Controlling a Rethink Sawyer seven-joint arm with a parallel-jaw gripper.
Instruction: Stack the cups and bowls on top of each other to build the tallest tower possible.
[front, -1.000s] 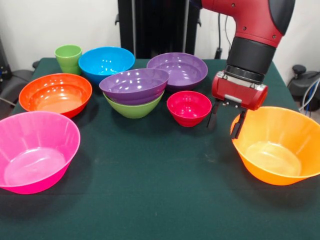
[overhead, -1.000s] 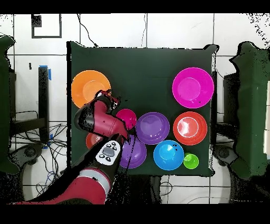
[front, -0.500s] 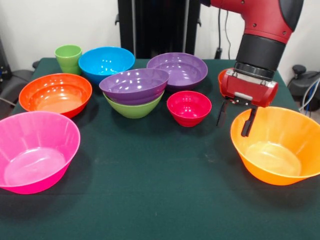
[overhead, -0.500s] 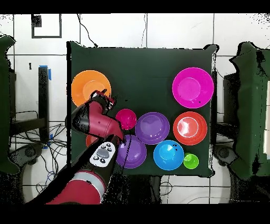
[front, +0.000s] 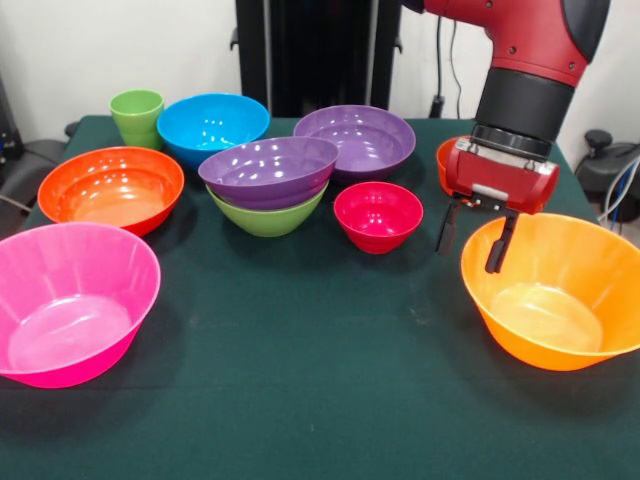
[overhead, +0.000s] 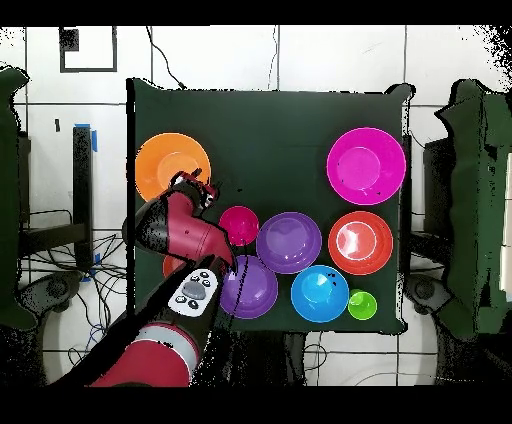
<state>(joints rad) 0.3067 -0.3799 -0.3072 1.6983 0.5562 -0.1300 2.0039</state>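
My gripper pinches the large orange bowl (front: 552, 298) by its thin upper rim (front: 478, 236) next, since the bowl spreads far wider than my open fingers.
My gripper (front: 473, 240) is open and empty, with one finger outside and one over the far left rim of the large orange bowl (front: 560, 300). The tower, a purple bowl (front: 268, 168) on a lime-green bowl (front: 268, 218), stands mid-table. Around it are the small magenta bowl (front: 378, 213), a second purple bowl (front: 355, 138), the blue bowl (front: 212, 122), the lime-green cup (front: 137, 115), the red-orange bowl (front: 110, 185) and the large pink bowl (front: 65, 300). The small orange bowl (front: 443, 155) is mostly hidden behind the gripper. In the overhead view the gripper (overhead: 190, 185) is at the orange bowl's (overhead: 170, 160) edge.
The green-clothed table (front: 320, 400) has open cloth along its front edge between the pink and orange bowls. The robot's black pedestal (front: 310, 50) stands behind the table. The arm (overhead: 190, 240) covers part of the bowls in the overhead view.
The gripper has moved slightly to the right, at the large orange bowl's rim, and has stayed open. The bowls and cup have not moved.
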